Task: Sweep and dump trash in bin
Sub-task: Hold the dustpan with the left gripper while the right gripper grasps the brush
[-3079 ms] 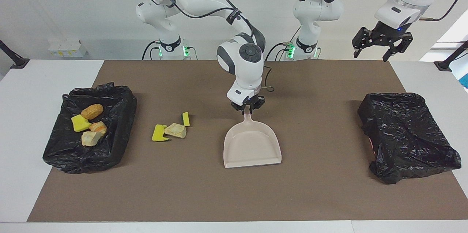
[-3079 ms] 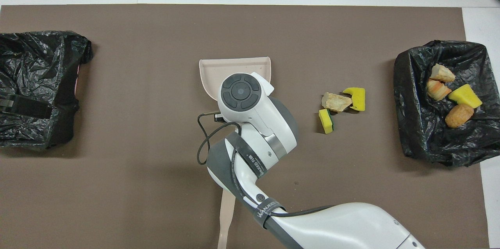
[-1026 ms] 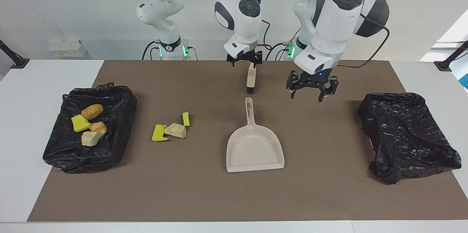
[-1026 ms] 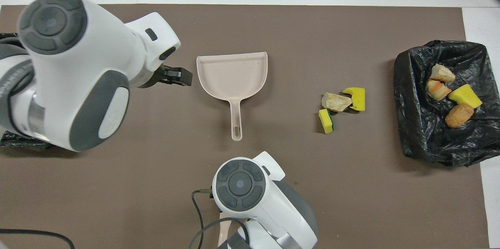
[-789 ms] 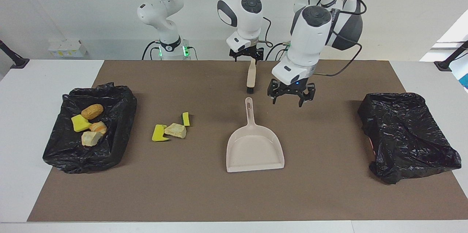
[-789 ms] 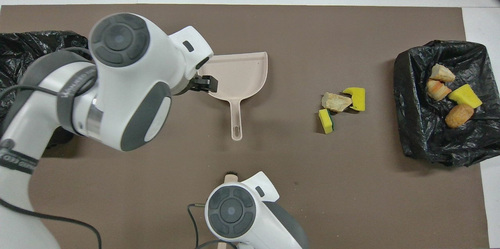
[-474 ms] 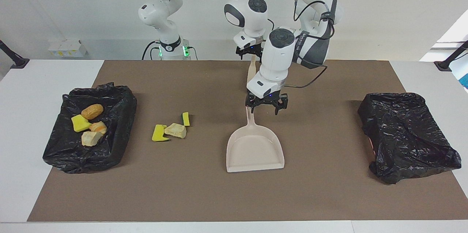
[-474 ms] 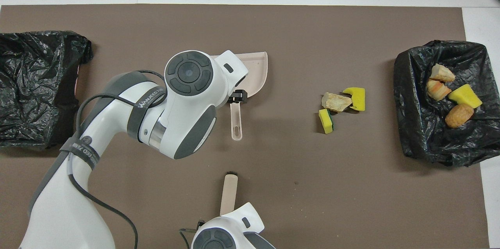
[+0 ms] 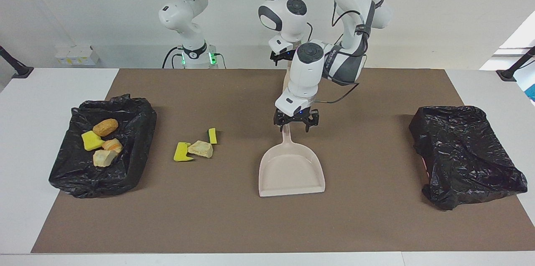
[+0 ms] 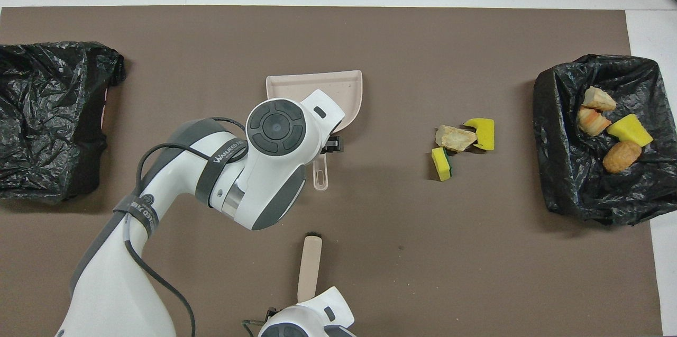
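The broad tray (image 10: 336, 86) is wider than my open fingers. My left gripper next needs to pick up the dustpan by its narrow handle (image 10: 320, 171) to sweep and dump trash.
Three pieces of trash lie on the brown mat: a yellow sponge (image 9: 182, 152) (image 10: 481, 133), a beige chunk (image 9: 200, 149) (image 10: 455, 137) and a green-backed sponge (image 9: 212, 135) (image 10: 440, 163). Several more scraps lie in the black-lined bin (image 9: 125, 107) (image 10: 560, 93) at the right arm's end. The beige dustpan (image 9: 291, 170) (image 10: 338, 93) lies mid-mat, handle toward the robots. My left gripper (image 9: 295, 127) hangs open over that handle; touch cannot be told. My right gripper (image 9: 283, 56) is open, raised above the brush (image 9: 286, 82) (image 10: 309, 265), which lies flat on the mat.
A second black bag-covered bin (image 9: 464, 153) (image 10: 47, 115) stands at the left arm's end of the mat. The left arm's wrist hides part of the dustpan in the overhead view.
The right gripper let go of the dustpan handle and drew back over the brush. The left arm swung in from its end of the table and came down over the handle.
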Motion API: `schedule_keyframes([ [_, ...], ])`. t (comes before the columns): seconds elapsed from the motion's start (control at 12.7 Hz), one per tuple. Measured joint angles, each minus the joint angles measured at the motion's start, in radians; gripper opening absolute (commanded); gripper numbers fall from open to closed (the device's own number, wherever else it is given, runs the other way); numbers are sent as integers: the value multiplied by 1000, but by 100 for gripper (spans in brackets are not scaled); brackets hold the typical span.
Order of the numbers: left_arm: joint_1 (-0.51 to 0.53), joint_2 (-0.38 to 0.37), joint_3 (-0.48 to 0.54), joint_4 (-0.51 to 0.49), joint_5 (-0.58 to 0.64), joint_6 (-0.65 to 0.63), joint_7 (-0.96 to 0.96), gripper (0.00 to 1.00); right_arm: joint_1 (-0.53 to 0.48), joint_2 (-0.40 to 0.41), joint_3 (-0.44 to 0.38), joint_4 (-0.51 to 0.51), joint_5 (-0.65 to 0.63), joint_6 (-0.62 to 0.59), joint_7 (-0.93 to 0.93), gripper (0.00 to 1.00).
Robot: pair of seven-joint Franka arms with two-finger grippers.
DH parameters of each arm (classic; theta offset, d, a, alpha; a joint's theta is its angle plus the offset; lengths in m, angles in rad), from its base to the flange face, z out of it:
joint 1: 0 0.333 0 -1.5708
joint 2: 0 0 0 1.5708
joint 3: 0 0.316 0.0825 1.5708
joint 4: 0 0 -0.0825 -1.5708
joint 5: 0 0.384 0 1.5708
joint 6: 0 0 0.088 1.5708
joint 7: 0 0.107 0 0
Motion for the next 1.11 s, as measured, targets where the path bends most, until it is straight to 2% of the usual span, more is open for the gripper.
schedule_keyframes([
  [0.24,-34,28,0,-24,0,45,-57,100,6,11,0,-21,0,51,1,99],
  [0.39,-38,43,1,-24,0,58,-69,100,6,11,0,-22,0,51,1,93],
  [0.63,-38,44,7,-22,1,59,-69,100,8,11,0,-23,21,51,0,77],
  [0.71,-38,44,7,-22,1,59,-69,85,8,11,0,-24,43,51,-12,73],
  [0.79,-38,44,7,-22,1,59,-69,67,9,11,0,-24,56,48,-34,63],
  [0.87,-38,44,7,-22,1,59,-69,52,10,11,0,-25,63,43,-55,49],
  [0.95,-38,44,7,-22,1,59,-69,43,10,11,0,-25,65,34,-69,30],
  [1.03,-38,44,7,-22,1,59,-69,39,10,11,0,-25,65,28,-76,6],
  [1.11,-38,44,7,-22,1,59,-69,24,10,11,0,-25,65,25,-79,0],
])
